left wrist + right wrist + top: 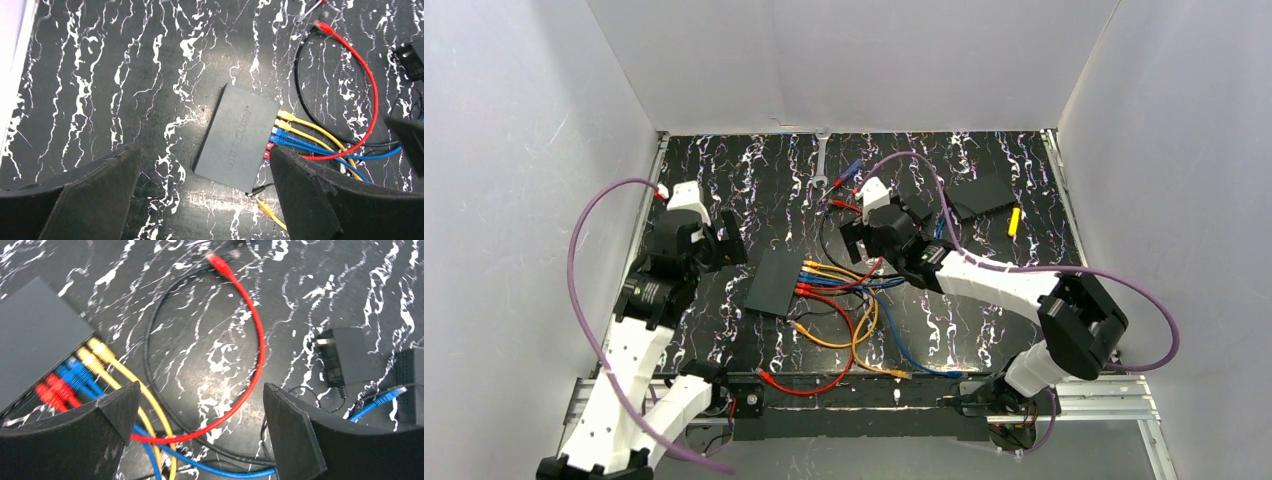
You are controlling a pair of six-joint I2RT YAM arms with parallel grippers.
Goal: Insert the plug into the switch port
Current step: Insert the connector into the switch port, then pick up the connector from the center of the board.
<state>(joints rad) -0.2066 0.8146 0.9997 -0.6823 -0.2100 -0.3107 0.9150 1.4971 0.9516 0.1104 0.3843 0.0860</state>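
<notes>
My right gripper should next grab the black cable behind its plug end, which leaves the plug free to go into the switch port.
The switch is a flat matte-black box lying left of the table's middle, with yellow, blue and red plugs in the sockets on its right edge. It also shows in the left wrist view and the right wrist view. A loose red plug on a red cable lies free beyond it. My left gripper is open and empty, up and left of the switch. My right gripper is open and empty above the cable tangle.
A black barrel plug and a loose yellow plug lie at the switch's near corner. A black power adapter, a plain black slab, a yellow piece and a wrench lie at the back. White walls surround the table.
</notes>
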